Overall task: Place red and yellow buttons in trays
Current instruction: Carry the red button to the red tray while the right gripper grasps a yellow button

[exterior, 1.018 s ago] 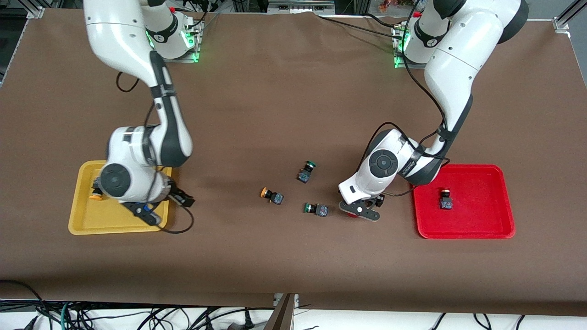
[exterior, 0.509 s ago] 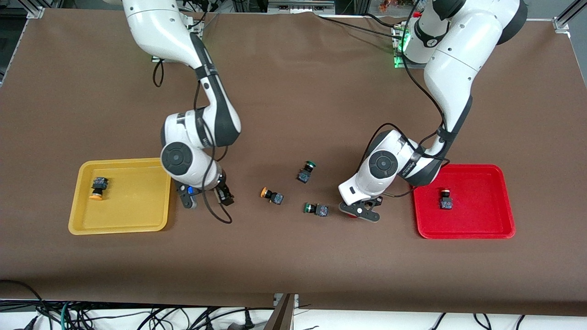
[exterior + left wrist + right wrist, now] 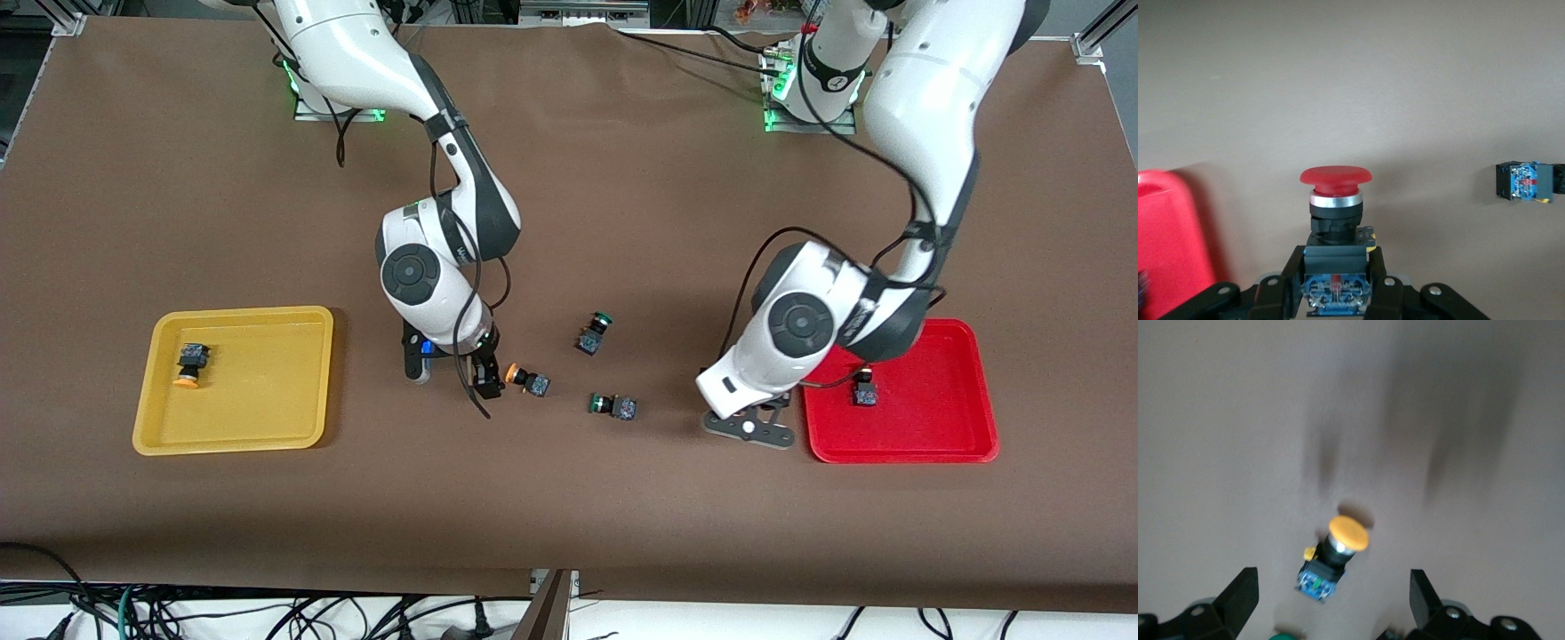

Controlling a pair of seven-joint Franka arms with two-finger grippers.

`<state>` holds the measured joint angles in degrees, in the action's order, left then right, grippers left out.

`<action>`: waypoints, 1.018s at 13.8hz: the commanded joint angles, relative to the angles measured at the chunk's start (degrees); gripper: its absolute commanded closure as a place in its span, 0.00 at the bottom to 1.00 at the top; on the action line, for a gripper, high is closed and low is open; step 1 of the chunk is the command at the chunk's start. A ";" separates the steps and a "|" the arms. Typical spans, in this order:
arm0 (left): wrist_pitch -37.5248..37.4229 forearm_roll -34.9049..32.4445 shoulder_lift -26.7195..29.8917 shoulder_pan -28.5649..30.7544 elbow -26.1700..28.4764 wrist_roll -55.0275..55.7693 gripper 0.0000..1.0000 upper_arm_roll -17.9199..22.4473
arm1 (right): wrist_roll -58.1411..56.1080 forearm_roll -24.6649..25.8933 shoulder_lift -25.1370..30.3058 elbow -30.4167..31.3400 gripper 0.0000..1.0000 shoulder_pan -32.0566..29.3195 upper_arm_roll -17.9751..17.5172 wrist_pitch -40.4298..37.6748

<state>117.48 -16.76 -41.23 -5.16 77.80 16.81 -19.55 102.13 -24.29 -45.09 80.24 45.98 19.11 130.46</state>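
The robot's right gripper needs to place the yellow button in the yellow tray (image 3: 267, 418) next, so it should grip the button by its dark body below the cap (image 3: 534, 383).
My left gripper (image 3: 747, 428) is shut on the dark body of a red button (image 3: 1335, 175), cap pointing away from the wrist. It holds it over the table just beside the red tray (image 3: 942, 444), whose edge shows in the left wrist view (image 3: 1168, 247). The arm hides this button in the front view. A button with a reddish cap (image 3: 862, 388) lies in the red tray. My right gripper (image 3: 449, 369) is open, low over the table, with a yellow button (image 3: 526, 380) lying just ahead of its jaws (image 3: 1338, 553). Another yellow button (image 3: 188, 364) lies in the yellow tray (image 3: 267, 418).
Two green-capped buttons lie mid-table: one (image 3: 594, 333) farther from the front camera, one (image 3: 613, 406) nearer, between the two grippers. The nearer one's green cap (image 3: 1286, 636) shows at the edge of the right wrist view. A button body (image 3: 1525, 182) shows in the left wrist view.
My right arm has left the yellow tray, leaving a yellow button there, and swung to the yellow button mid-table. My left gripper has moved toward the red tray with the red button.
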 commanded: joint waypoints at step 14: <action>-6.30 4.90 3.53 30.38 8.06 -13.37 1.00 -0.13 | 15.29 -1.11 -10.63 -5.62 0.00 -0.63 -4.78 15.44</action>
<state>110.90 -12.37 -38.90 23.21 83.29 7.40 -18.97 116.77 -24.46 -53.91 76.94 45.84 14.72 145.55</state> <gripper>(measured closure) 0.590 0.000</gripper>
